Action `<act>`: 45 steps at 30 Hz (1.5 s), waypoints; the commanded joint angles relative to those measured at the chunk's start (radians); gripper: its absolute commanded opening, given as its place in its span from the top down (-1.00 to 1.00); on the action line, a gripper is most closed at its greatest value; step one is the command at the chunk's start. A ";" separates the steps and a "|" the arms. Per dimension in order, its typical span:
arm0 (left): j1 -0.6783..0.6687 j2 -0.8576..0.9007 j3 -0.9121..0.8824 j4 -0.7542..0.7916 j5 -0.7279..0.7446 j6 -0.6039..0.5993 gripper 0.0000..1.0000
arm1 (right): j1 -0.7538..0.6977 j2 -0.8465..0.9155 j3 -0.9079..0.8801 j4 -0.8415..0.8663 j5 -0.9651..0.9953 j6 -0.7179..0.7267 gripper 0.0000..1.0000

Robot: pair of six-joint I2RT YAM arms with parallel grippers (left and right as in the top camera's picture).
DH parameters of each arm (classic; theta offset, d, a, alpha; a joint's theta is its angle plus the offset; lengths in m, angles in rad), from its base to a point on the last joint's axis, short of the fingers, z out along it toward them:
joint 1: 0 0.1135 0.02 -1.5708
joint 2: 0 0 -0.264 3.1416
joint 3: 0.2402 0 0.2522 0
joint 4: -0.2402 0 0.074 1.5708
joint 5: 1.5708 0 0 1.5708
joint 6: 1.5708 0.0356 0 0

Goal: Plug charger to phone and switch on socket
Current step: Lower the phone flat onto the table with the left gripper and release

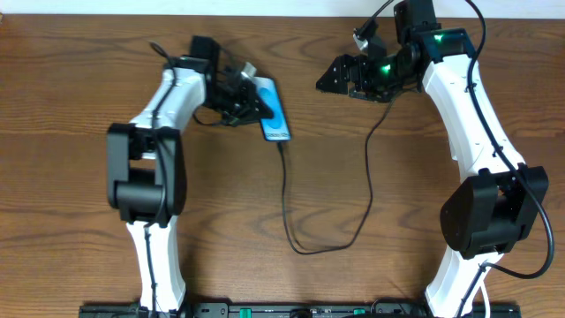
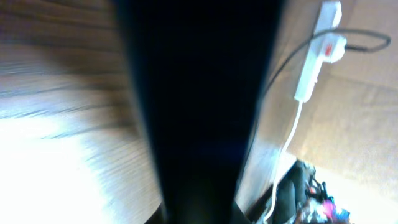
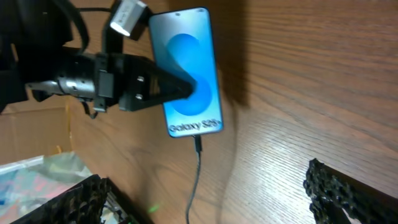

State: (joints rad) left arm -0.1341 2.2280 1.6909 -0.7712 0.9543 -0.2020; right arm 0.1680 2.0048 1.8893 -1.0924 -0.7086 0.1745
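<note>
The phone is tilted, and its bottom edge (image 1: 277, 139) hangs above the tabletop. My left gripper should keep holding the phone and lower it about 6 cm until its back lies flat, and only then let go.
The phone (image 1: 276, 111) with its blue screen is held at the back left of the table by my left gripper (image 1: 254, 100), which is shut on its edge. In the right wrist view the phone (image 3: 186, 62) reads "Galaxy S25+" and the left gripper (image 3: 177, 88) clamps it from the left. The charger cable (image 1: 285, 199) has its tip (image 3: 198, 143) in the phone's bottom port. It loops across the table toward the right arm. My right gripper (image 1: 344, 78) is open and empty (image 3: 205, 199). The white socket (image 2: 316, 53) shows only in the left wrist view.
A thick white cord (image 2: 287, 143) runs from the socket to the table's edge. A dark blurred shape (image 2: 199, 112) fills the middle of the left wrist view. Clutter lies beyond the table's edge (image 2: 311, 193). The wooden table (image 1: 79, 79) shows around both arms.
</note>
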 commanded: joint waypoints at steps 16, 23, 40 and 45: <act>-0.154 0.133 0.014 0.090 0.220 0.113 0.86 | 0.016 0.004 0.013 -0.020 0.059 -0.019 -0.98; -0.156 0.146 0.014 0.092 0.152 0.112 0.86 | 0.028 0.004 0.013 -0.020 0.060 -0.019 -0.98; -0.165 0.172 0.014 0.050 -0.019 0.112 0.58 | 0.056 0.004 0.013 -0.020 0.123 -0.018 -0.98; -0.165 0.172 0.014 0.043 -0.034 0.112 0.36 | 0.056 0.004 0.013 -0.031 0.182 -0.009 -0.99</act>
State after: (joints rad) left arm -0.2966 2.3863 1.6958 -0.7227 0.9966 -0.1043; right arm 0.2214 2.0045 1.8893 -1.1168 -0.5758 0.1715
